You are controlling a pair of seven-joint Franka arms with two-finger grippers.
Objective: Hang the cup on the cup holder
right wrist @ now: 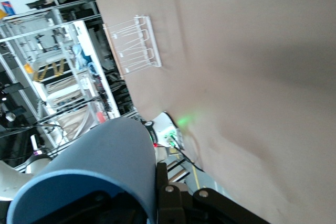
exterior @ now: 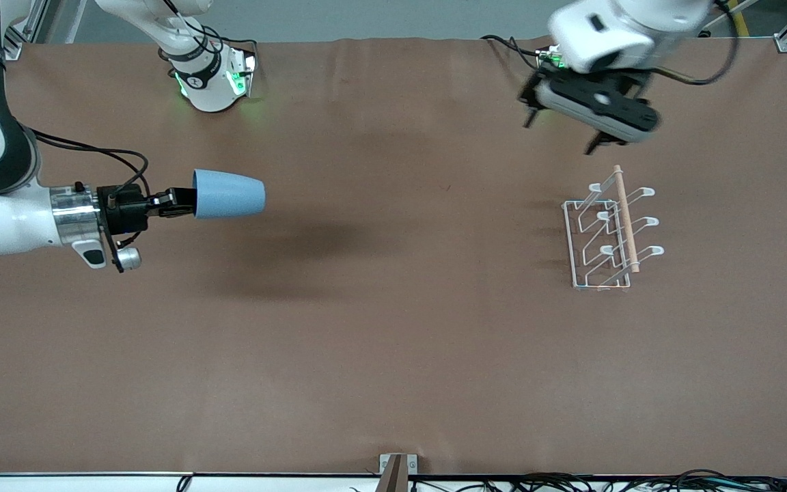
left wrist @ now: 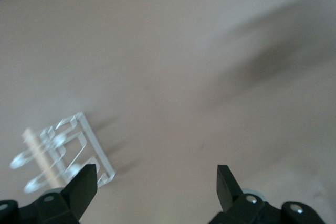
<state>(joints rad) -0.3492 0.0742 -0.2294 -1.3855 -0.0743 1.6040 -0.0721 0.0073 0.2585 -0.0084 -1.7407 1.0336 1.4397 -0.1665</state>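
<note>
My left gripper grabs the cup by its closed bottom [exterior: 253, 197] next, since this leaves the light blue cup's open rim [exterior: 197, 194] free to slip over a cup holder hook.
The light blue cup [exterior: 229, 195] is held on its side in the air over the table toward the right arm's end, with its closed bottom pointing toward the cup holder. My right gripper [exterior: 182, 202] is shut on the cup's rim, one finger inside and one outside, as the right wrist view shows [right wrist: 131, 203] with the cup [right wrist: 89, 177]. The white wire cup holder [exterior: 609, 229] with its wooden rod stands toward the left arm's end and is empty. It also shows in the left wrist view [left wrist: 63, 156] and the right wrist view [right wrist: 134, 45]. My left gripper [exterior: 561, 130] [left wrist: 156, 177] is open and empty over the table beside the cup holder.
The brown table cover [exterior: 393, 328] stretches between the cup and the cup holder. The right arm's base [exterior: 212, 82] with green lights stands at the table's edge farthest from the front camera. Cables [exterior: 639, 482] lie along the nearest edge.
</note>
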